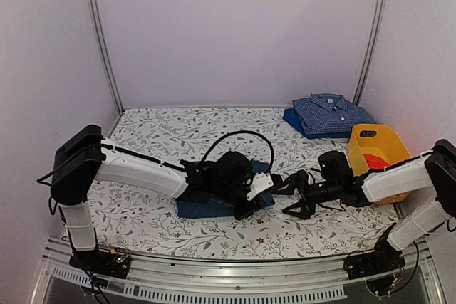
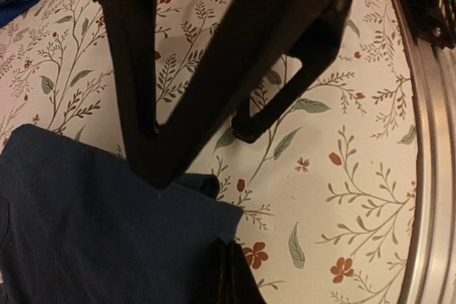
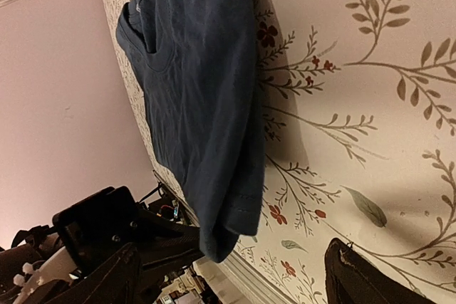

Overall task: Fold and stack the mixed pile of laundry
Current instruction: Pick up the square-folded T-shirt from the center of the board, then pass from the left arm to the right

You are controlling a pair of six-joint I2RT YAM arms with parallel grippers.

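My right gripper needs to stack the folded cloth on the check shirt, so next it needs to grab the navy cloth [image 2: 85,226] by its layered side end [image 2: 192,189].
A folded dark navy T-shirt lies at the table's near middle. My left gripper [image 1: 251,198] sits at its right edge. In the left wrist view its fingers [image 2: 234,275] are pressed together on the edge of the navy cloth [image 2: 85,226]. My right gripper [image 1: 291,194] is open and empty just right of the T-shirt, its fingers spread either side of the T-shirt's end. A folded blue small-check shirt [image 1: 329,112] lies at the back right. A red-orange cloth [image 1: 375,162] sits in the yellow basket [image 1: 370,135].
The yellow basket stands at the right edge, above my right forearm. The shirt rests on a blue cloth [image 1: 293,119]. A black cable [image 1: 239,134] loops above the left wrist. The metal rail [image 2: 427,176] runs along the near edge.
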